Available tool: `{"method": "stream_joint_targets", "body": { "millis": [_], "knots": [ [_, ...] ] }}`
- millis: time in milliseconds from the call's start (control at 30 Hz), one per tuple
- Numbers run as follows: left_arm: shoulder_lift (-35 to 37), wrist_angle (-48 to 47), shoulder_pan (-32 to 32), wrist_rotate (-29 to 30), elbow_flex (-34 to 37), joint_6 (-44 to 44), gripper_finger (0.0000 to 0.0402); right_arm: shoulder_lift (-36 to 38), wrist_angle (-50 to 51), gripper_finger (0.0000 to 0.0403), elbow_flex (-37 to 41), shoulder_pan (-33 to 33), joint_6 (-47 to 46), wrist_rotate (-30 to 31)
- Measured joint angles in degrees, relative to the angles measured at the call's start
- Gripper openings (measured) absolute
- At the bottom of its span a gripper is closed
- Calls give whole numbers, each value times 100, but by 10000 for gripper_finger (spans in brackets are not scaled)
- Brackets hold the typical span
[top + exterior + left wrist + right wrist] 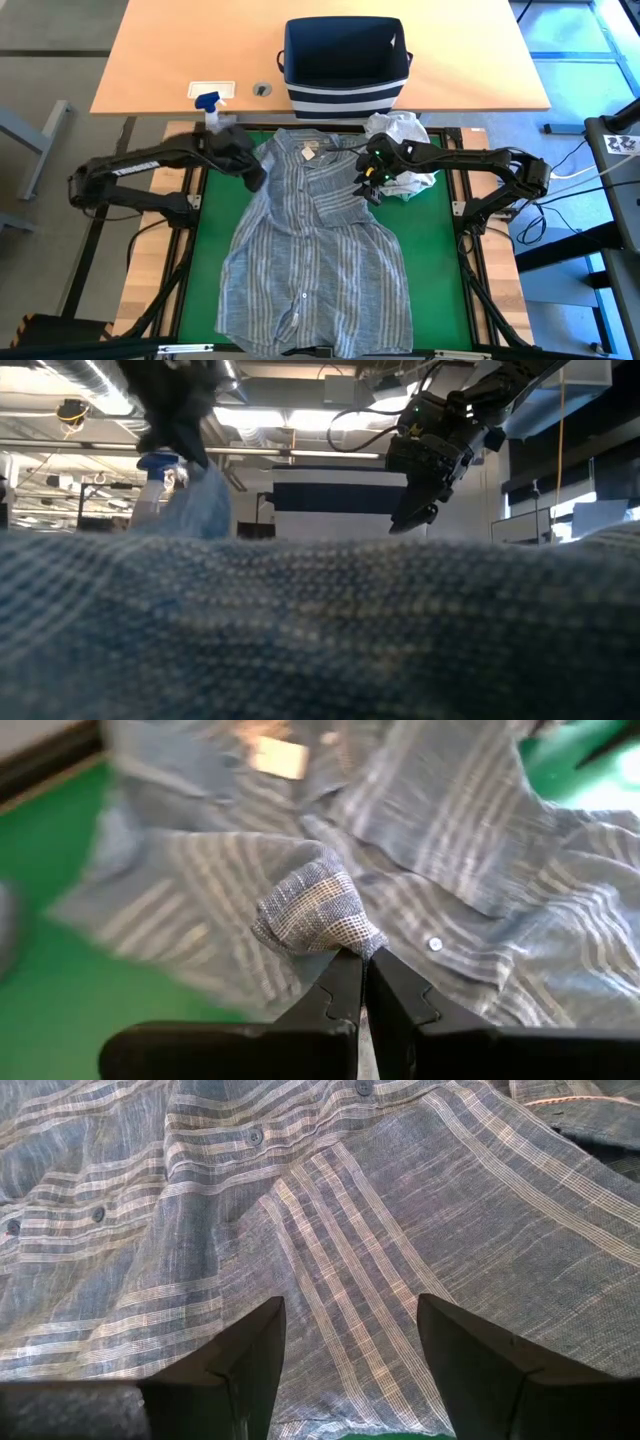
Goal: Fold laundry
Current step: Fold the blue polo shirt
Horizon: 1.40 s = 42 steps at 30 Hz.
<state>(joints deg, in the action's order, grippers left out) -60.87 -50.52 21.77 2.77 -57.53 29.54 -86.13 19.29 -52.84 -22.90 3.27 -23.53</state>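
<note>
My fingers are holding the bunched fold short of the shirt's button strip. My left gripper needs to lower the fold about 6 cm onto the front of the shirt before it opens.
A grey-blue striped button-up shirt (315,250) lies spread on the green mat (440,260), collar toward the far edge. My left gripper (362,955) is shut on a bunch of its cloth at the shirt's left shoulder side (252,170). In the low view that cloth (200,500) hangs under the gripper. My right gripper (350,1330) stands open just above the shirt's right shoulder area (368,185), with nothing between its fingers. A crumpled white t-shirt (405,135) lies on the mat's far right part, under the right arm. My left gripper pinches a small bunched fold of the striped cloth (325,925) between its two fingertips, several layers gathered. The fingers slant down from the table's left side. The pinched part is raised off the mat, and the rest of the shirt (470,870) lies below it.
A navy-and-white striped basket (345,65) stands on the wooden table beyond the mat. A blue-topped spray bottle (210,105) stands at the far left. Bare green mat shows on either side of the shirt.
</note>
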Motion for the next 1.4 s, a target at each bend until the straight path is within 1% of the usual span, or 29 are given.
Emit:
{"method": "stream_joint_targets", "body": {
  "millis": [100, 200, 300, 400, 500, 567, 633, 733, 800, 867, 933, 1033, 1067, 1167, 1267, 1400],
  "knots": [
    [-266, 874, -237, -85, 587, 224, 5, 0, 13, 225, 0, 0, -1, 0],
    [-650, 1380, -410, -274, 979, 307, 20, 0, 20, 225, 0, 0, -26, -2],
    [-1087, 1838, -553, -467, 1101, 321, 51, 0, 20, 225, 0, 0, -28, -1],
    [-1352, 1952, -632, -654, 1030, 216, 91, 0, 19, 225, 0, 0, -50, -2],
    [-1371, 1792, -614, -742, 763, -53, 133, 0, 6, 225, 0, 0, -169, -2],
    [-1309, 1340, -542, -673, 461, -290, 159, 0, 4, 225, 0, 0, -221, -2],
    [-1244, 756, -502, -349, 56, -601, 180, 0, 1, 225, 0, 0, -330, 0],
    [-1144, -100, -418, 396, -393, -912, 202, 0, -29, 225, 0, 0, -576, -2],
    [-1130, -350, -318, 635, -365, -1105, 207, 0, -109, 225, 0, 0, -722, 0],
    [-1149, -348, -141, 544, -78, -1262, 206, 0, -243, 225, 0, 0, -891, 1],
    [-1197, -265, 40, 380, 374, -1395, 203, 0, -367, 225, 0, 0, -1023, 50],
    [-1306, 89, 321, 272, 1063, -1512, 197, 0, -462, 225, 0, 0, -1209, 189],
    [-1351, 217, 393, 153, 1249, -1522, 195, 0, -477, 225, 0, 0, -1242, 243],
    [-1460, 744, 467, -94, 1704, -1815, 190, 0, -477, 225, 0, 0, -1362, 306],
    [-1506, 1371, 457, 13, 2001, -2095, 185, 0, -480, 225, 0, 4, -1456, 396],
    [-1505, 1708, 458, 277, 2086, -2263, 178, 0, -466, 225, 0, 4, -1631, 402]
  ]
}}
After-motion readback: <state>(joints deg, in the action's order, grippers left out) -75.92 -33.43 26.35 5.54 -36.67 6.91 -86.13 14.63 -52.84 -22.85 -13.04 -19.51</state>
